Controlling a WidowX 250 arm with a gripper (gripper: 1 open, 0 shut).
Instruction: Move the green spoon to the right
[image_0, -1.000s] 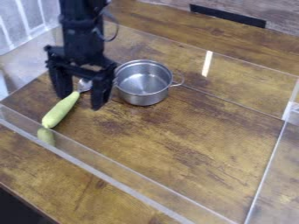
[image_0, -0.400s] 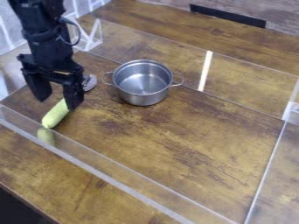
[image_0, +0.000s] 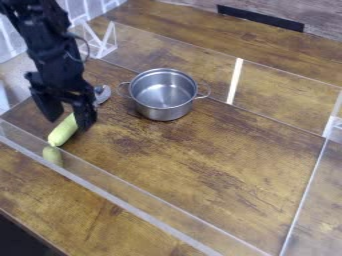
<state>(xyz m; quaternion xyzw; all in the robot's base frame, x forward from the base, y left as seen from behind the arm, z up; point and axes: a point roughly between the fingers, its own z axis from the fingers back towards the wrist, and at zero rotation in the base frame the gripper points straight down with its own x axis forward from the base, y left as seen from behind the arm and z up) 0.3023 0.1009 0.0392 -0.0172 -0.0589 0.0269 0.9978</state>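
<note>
I need to grab the green spoon next by its thick yellow-green handle with my gripper, to move the spoon over the table past the steel pot.
The green spoon lies on the wooden table at the left, its thick yellow-green handle pointing toward the near left. Its small silver bowl shows just right of the gripper. My gripper hangs over the handle's upper end with its black fingers spread, one on each side of the spoon. The jaws stand open and hold nothing. The fingers partly hide the middle of the spoon.
A round steel pot with side handles stands right of the spoon. Clear acrylic walls fence the work area, with a low wall along the near edge and one at the right. Bare wood lies right of the pot.
The arm has swung left from near the pot and dropped lower, ending over the upper end of the spoon handle. The spoon and pot have not moved.
</note>
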